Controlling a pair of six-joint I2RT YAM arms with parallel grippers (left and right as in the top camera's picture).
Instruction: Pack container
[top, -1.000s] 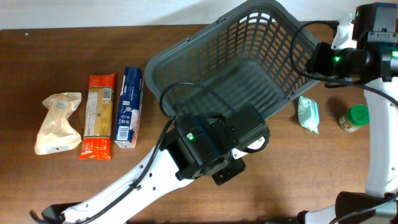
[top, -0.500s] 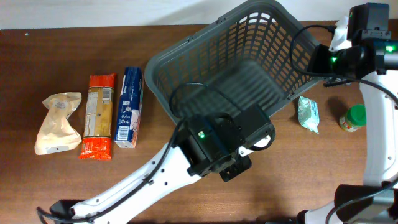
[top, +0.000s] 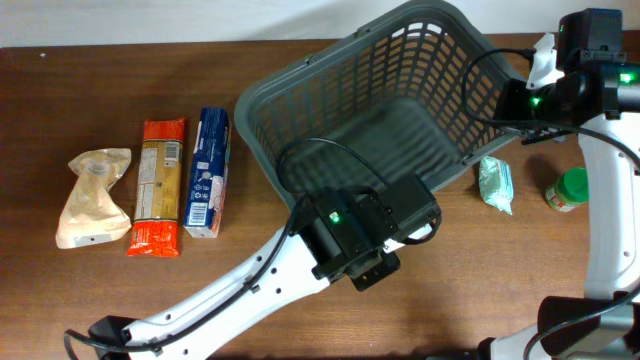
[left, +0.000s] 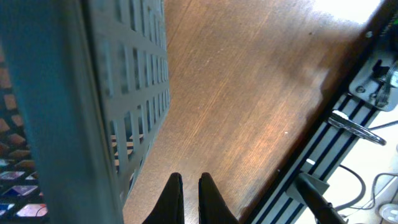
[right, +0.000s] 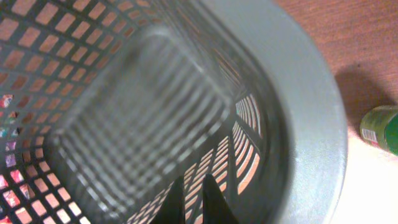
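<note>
My right gripper has its shut fingers inside the container's rim (top: 488, 62) (right: 306, 96), not around it. It would come up empty if lifted now, leaving the container on the tabletop.
The container (top: 262, 96), a large dark grey slotted basket, stands on the wooden table at the back middle. In the left wrist view its wall (left: 124, 93) fills the left. My left gripper (left: 189, 182) is shut and empty, over bare table beside the container's front wall; the overhead view shows that arm (top: 365, 225) at the front corner. My right gripper (right: 193, 186) is shut and empty, just inside the container (right: 292, 93) by its right rim. The right arm (top: 560, 85) is at the container's right end.
Left of the container lie a beige bag (top: 92, 196), an orange packet (top: 158, 186) and a blue box (top: 209, 172). Right of it lie a pale green pouch (top: 496, 183) and a green-lidded jar (top: 570, 189), which also shows in the right wrist view (right: 380, 127). The table's front edge (left: 311, 130) is close to the left gripper.
The left arm has moved a little to the right along the container's front. The container and the right arm have shifted slightly.
</note>
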